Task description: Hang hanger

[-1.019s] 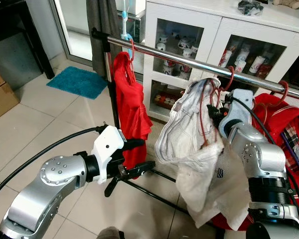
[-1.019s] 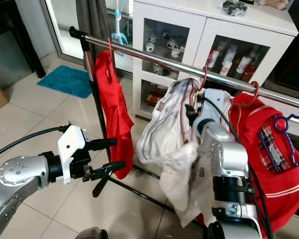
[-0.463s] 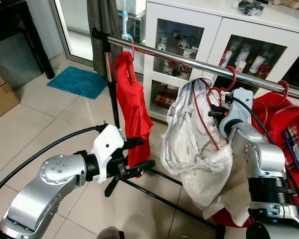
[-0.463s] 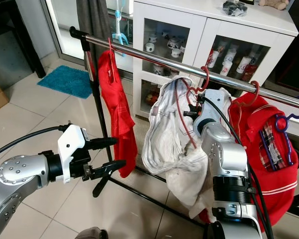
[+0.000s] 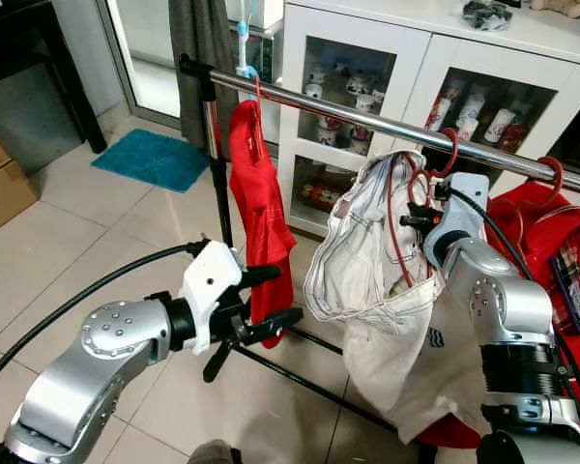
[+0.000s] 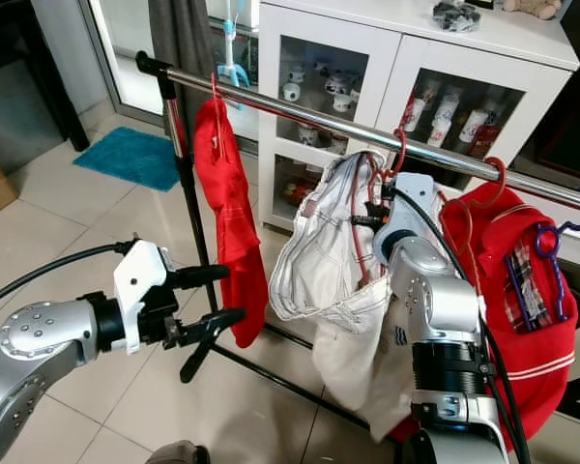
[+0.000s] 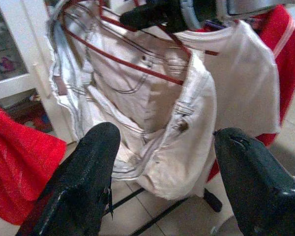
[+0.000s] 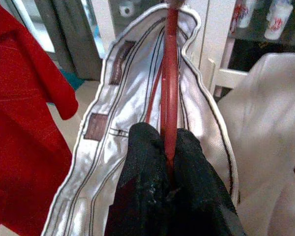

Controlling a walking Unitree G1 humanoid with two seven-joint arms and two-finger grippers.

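Observation:
The white trousers hang loose and their waistband is wide open, so my left gripper should pinch them by the waistband edge [image 7: 179, 115] next.
A red hanger [image 5: 398, 227] carries white trousers [image 5: 362, 261], and a white shirt [image 5: 406, 358] hangs separately beside them. Its hook [image 5: 451, 147] curls over the chrome rail [image 5: 358, 116]. My right gripper [image 5: 416, 215] is just below the rail and shut on the hanger; in the right wrist view its fingers [image 8: 191, 162] pinch the red wire [image 8: 170, 83]. My left gripper [image 5: 280, 296] is open and low, to the left of the trousers. It holds nothing; the white cloth shows between its fingers [image 7: 88, 162] in the left wrist view.
A red shirt [image 5: 261, 208] hangs near the rail's left end by the black upright post [image 5: 213, 164]. Red garments [image 6: 522, 290] on red and blue hangers hang at the right. A white glass-door cabinet [image 5: 416, 68] stands behind the rail, with tiled floor [image 5: 97, 242] to the left.
The white trousers have shifted slightly on the hanger. My right gripper has kept its hold near the rail. The left arm has barely moved.

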